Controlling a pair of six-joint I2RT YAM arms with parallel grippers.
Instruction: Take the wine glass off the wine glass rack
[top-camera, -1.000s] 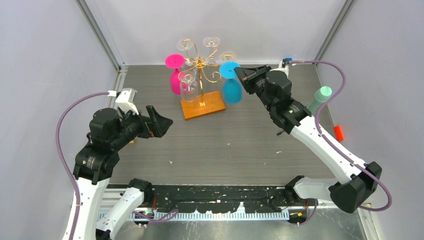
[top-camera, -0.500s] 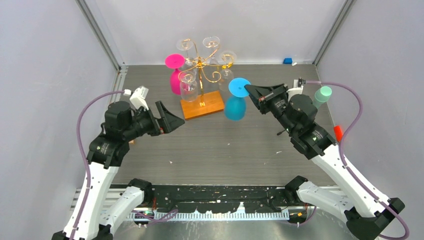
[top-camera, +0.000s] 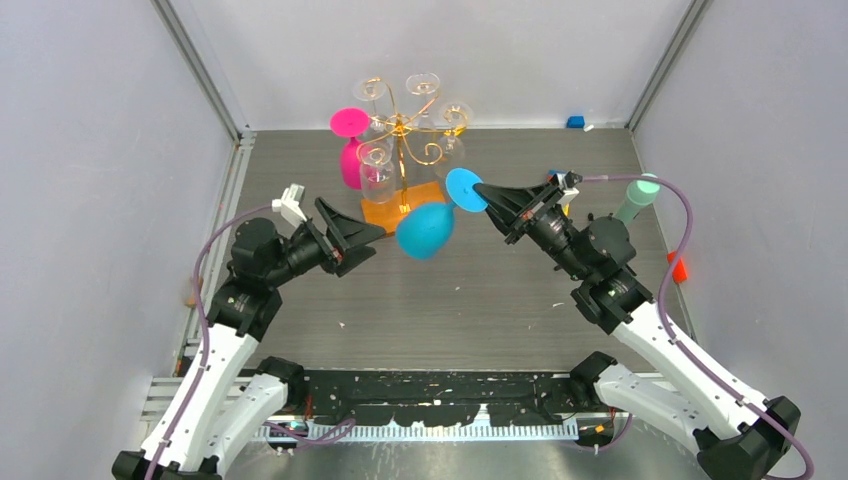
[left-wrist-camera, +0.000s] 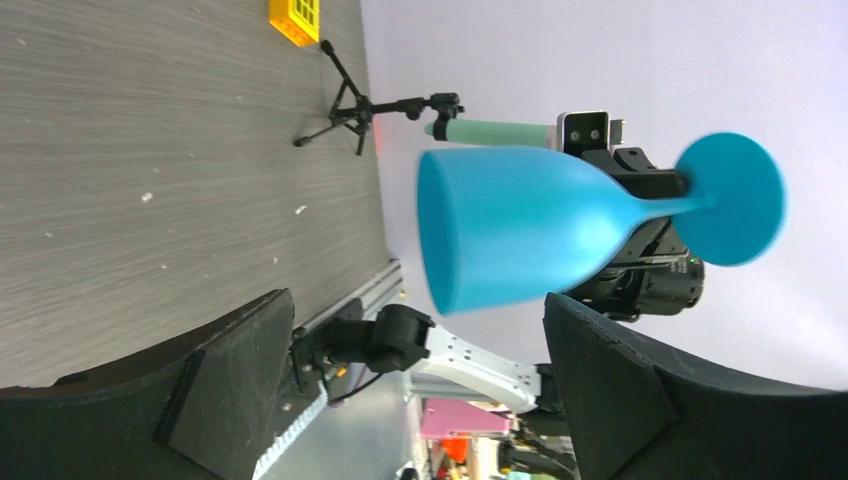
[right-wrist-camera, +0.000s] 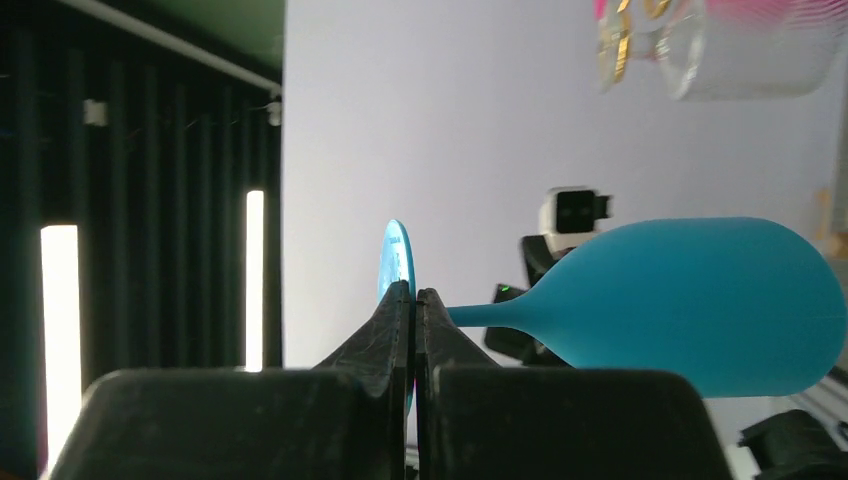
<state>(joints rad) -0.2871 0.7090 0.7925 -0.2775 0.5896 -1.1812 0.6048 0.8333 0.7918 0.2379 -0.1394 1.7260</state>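
Observation:
I should next grab the blue wine glass (top-camera: 425, 229) by the rim of its bowl with my left gripper, so its foot stays free to stand on the tabletop.
The gold wire wine glass rack (top-camera: 403, 130) stands on its orange-brown wooden base (top-camera: 375, 213) at the back, with a pink glass (top-camera: 349, 140) and clear glasses (top-camera: 376, 170) hanging on it. My right gripper (top-camera: 482, 190) is shut on the round foot of a blue wine glass (top-camera: 425, 229), held sideways in the air off the rack. The foot sits edge-on between the jaws in the right wrist view (right-wrist-camera: 397, 262). My left gripper (top-camera: 372, 240) is open just left of the bowl; the bowl (left-wrist-camera: 520, 225) lies ahead between its fingers.
A small black tripod (left-wrist-camera: 350, 108) holding a mint-green tube (top-camera: 640, 196) stands at the right. A red object (top-camera: 679, 268) lies at the right edge, a blue block (top-camera: 575, 122) at the back right, a yellow block (left-wrist-camera: 296, 17) on the table.
My right gripper has carried the blue glass off the rack, forward and left, tipping it sideways. My left gripper has moved right and towards the glass bowl.

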